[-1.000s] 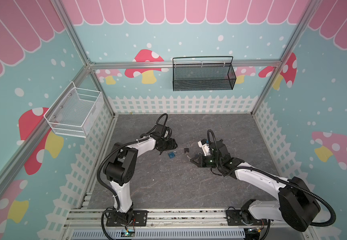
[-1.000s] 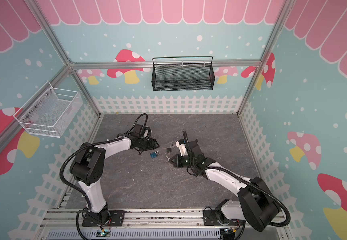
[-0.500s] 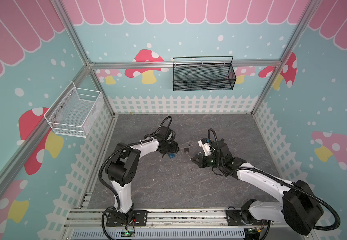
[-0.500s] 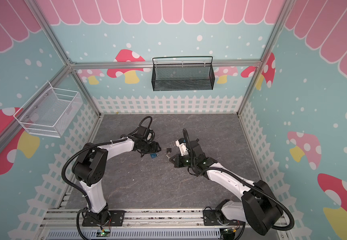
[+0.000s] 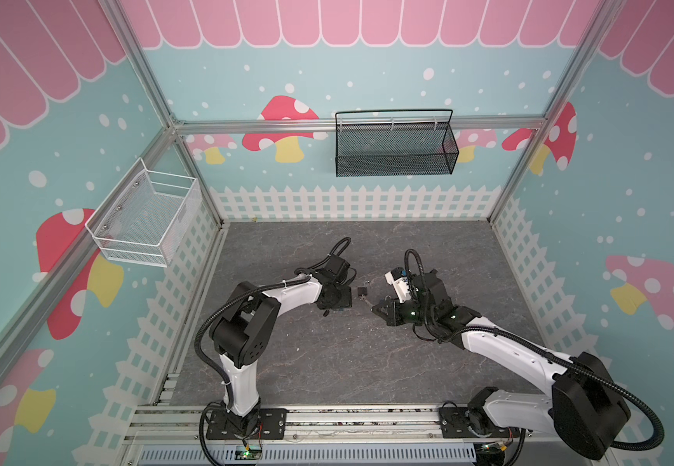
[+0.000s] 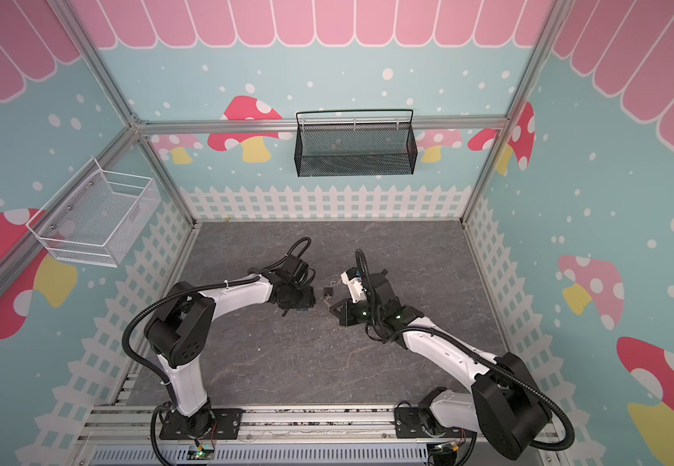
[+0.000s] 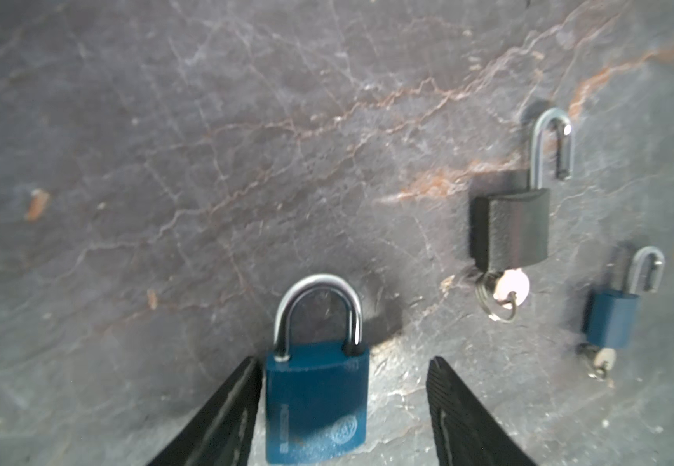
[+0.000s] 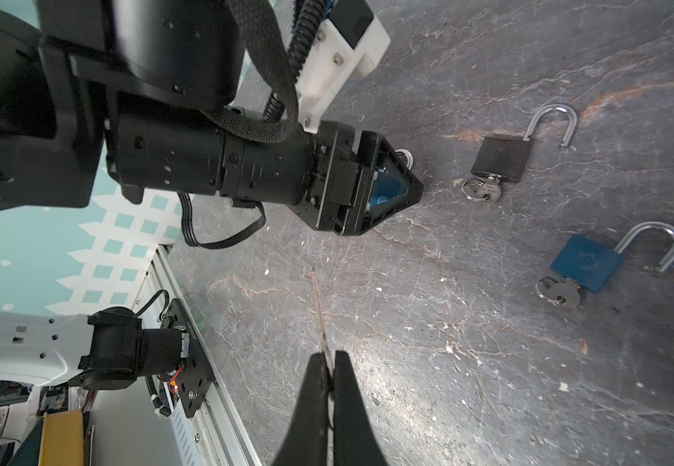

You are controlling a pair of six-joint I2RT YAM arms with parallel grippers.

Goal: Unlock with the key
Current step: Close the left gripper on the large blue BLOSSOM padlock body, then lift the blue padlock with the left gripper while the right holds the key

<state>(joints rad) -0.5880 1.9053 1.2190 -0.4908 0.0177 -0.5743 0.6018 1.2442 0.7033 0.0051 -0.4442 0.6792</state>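
Note:
I should grab the shut blue padlock (image 7: 315, 403) by its body's sides with my left gripper, so the padlock's shackle and opposite end stay free to unlock with the key.
A shut blue padlock (image 7: 315, 403) lies flat on the grey floor, between the fingers of my open left gripper (image 7: 343, 363). One finger (image 7: 242, 395) is close against the lock's side; a gap separates the lock from the far finger. In the right wrist view the left gripper (image 8: 412, 183) straddles this padlock (image 8: 389, 189). My right gripper (image 8: 329, 355) is shut on a key (image 8: 319, 314), whose thin blade sticks out past the fingertips, well above the floor. In both top views the left gripper (image 5: 337, 304) (image 6: 307, 300) and the right gripper (image 5: 375, 310) (image 6: 333, 308) face each other mid-floor.
A black padlock (image 7: 514, 230) (image 8: 500, 161) and a smaller blue padlock (image 7: 611, 318) (image 8: 585, 262) lie nearby, shackles open, keys in them. A black mesh basket (image 5: 395, 149) hangs on the back wall and a white basket (image 5: 145, 220) on the left wall. The arm-base rail (image 5: 327, 419) runs along the front.
My left gripper has moved right, from beside the blue padlock to straddling it. The right arm with the key has barely moved.

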